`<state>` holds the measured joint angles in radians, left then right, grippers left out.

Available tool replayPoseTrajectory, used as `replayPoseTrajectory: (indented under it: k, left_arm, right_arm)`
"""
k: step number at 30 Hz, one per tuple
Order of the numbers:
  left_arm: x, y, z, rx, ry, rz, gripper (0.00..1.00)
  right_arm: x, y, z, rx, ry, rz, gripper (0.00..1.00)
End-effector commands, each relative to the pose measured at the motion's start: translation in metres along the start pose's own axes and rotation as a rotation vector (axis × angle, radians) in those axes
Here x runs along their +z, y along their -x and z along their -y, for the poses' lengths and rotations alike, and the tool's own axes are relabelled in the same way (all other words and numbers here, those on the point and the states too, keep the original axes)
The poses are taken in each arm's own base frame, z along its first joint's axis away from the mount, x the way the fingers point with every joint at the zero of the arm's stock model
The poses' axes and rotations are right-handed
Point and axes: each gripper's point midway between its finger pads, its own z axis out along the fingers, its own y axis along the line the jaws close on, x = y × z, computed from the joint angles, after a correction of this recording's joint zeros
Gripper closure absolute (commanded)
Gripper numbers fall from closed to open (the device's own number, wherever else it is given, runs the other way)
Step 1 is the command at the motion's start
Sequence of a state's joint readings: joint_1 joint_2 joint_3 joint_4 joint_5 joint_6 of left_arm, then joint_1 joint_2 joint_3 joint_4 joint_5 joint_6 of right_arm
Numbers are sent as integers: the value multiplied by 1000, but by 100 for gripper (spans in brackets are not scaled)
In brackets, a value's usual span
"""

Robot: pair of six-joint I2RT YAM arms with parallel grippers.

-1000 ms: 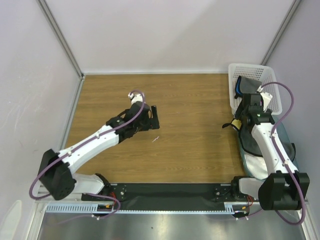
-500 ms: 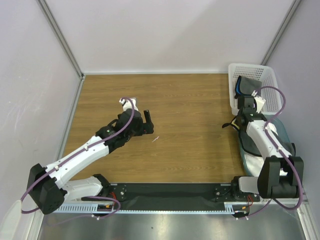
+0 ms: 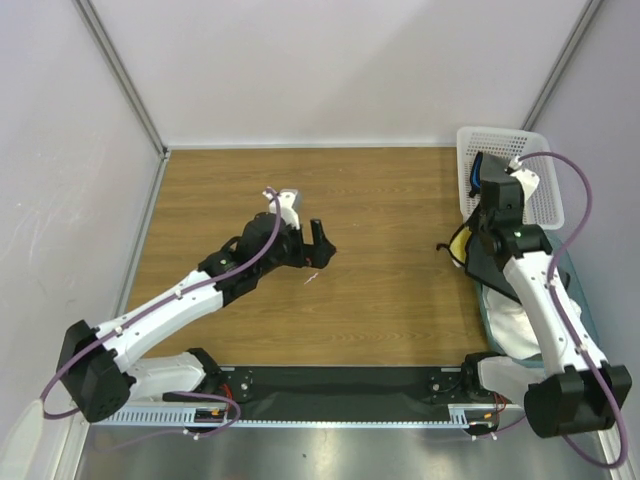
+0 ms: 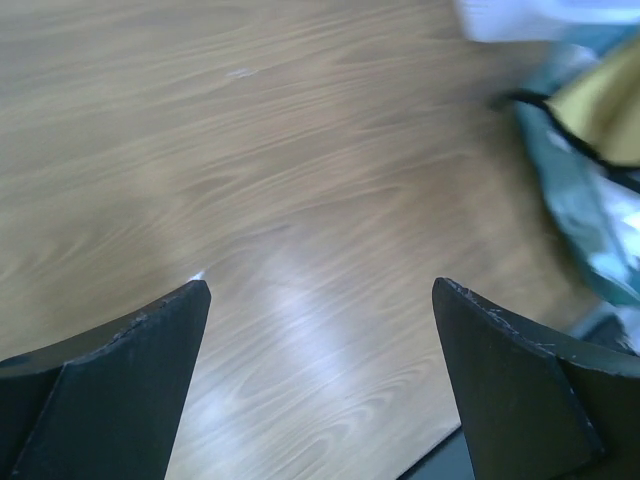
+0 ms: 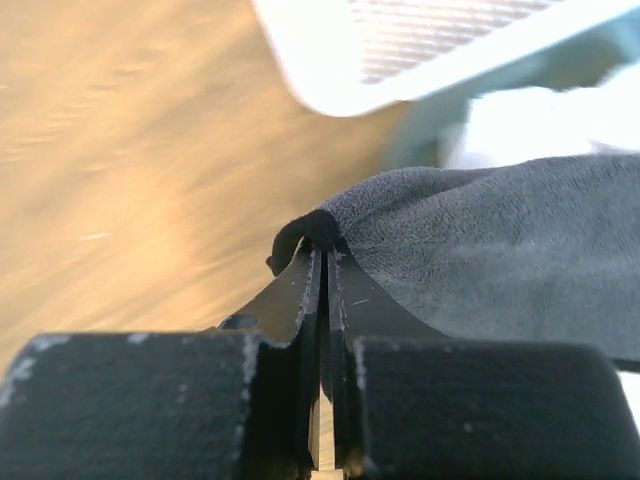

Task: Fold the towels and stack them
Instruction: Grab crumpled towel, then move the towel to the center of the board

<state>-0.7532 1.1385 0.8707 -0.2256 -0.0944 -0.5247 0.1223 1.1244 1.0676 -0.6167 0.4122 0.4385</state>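
Note:
The small towel needs to be spread flat for folding, so I should next use my left gripper to grab its dark hem (image 3: 443, 247) (image 4: 519, 98) away from where my right gripper is pinching it.
My right gripper (image 3: 476, 240) (image 5: 325, 240) is shut on the dark hem of a small towel at the table's right edge. That towel shows yellow with a dark edge (image 3: 458, 243) (image 4: 605, 100) from above and grey (image 5: 500, 250) at the wrist. It lies bunched and lifted at the pinched corner. A dark grey towel edged blue (image 3: 490, 170) sits in the basket. The white towel (image 3: 512, 318) is crumpled under my right arm. Over bare wood near the centre hangs my left gripper (image 3: 322, 246) (image 4: 320, 285), open and holding nothing.
The white perforated basket (image 3: 542, 175) (image 5: 400, 50) stands at the back right corner. Teal cloth or plastic (image 3: 572, 275) (image 4: 560, 170) lies around the white towel. A small white scrap (image 3: 312, 277) lies on the wood. Grey walls enclose the table.
My right gripper has shut on the towel's hem and pulled it up slightly leftward. The left arm has swung right toward the table's centre, still open.

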Motion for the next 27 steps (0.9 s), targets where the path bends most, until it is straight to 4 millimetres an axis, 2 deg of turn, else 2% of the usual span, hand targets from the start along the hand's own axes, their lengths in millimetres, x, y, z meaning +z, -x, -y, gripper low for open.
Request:
replayPoseTrajectory:
  k: [1, 2, 3, 5, 6, 7, 9, 12, 13, 15, 16, 19, 20, 22, 23, 25, 27]
  left_arm:
    - [0, 41, 70, 81, -274, 122, 0]
    - [3, 40, 75, 91, -288, 112, 0]
    - [6, 50, 95, 112, -354, 135, 0]
    - [12, 53, 109, 135, -384, 132, 0]
    - [21, 48, 116, 151, -394, 118, 0]
    - [21, 57, 127, 170, -411, 138, 0]
    - [31, 60, 141, 185, -422, 141, 0]
    - [42, 63, 156, 164, -421, 157, 0]
    - [54, 59, 158, 154, -413, 154, 0]
    - [62, 55, 166, 132, -424, 144, 0]
    - [73, 48, 169, 121, -427, 124, 1]
    - [86, 47, 182, 113, -426, 129, 2]
    - [99, 37, 181, 118, -404, 101, 2]
    - [101, 40, 197, 120, -429, 97, 3]
    - [110, 31, 196, 124, -416, 68, 3]
    - [112, 31, 206, 125, -429, 68, 3]
    - [117, 27, 208, 116, -424, 60, 3]
  right_arm:
    - [-32, 18, -39, 114, 202, 19, 100]
    - [-36, 19, -48, 154, 236, 16, 100]
    - [-40, 20, -61, 170, 291, 19, 100]
    - [-45, 20, -75, 200, 345, 22, 100]
    - [-49, 22, -87, 216, 386, 32, 100]
    - [-49, 22, -90, 228, 390, 36, 100]
    - [-50, 22, -100, 247, 412, 40, 100]
    - [-48, 23, -109, 267, 431, 40, 100]
    - [-47, 22, -112, 268, 438, 34, 100]
    - [-43, 19, -116, 276, 436, 21, 100]
    - [-43, 19, -117, 284, 435, 16, 100]
    - [-41, 16, -118, 288, 434, 8, 100]
    - [-41, 16, -117, 288, 431, 9, 100]
    - [-38, 16, -115, 289, 416, 16, 100]
    - [-38, 15, -114, 285, 413, 19, 100]
    - [-38, 16, -112, 285, 408, 25, 100]
    - [-36, 15, -112, 284, 408, 25, 100]
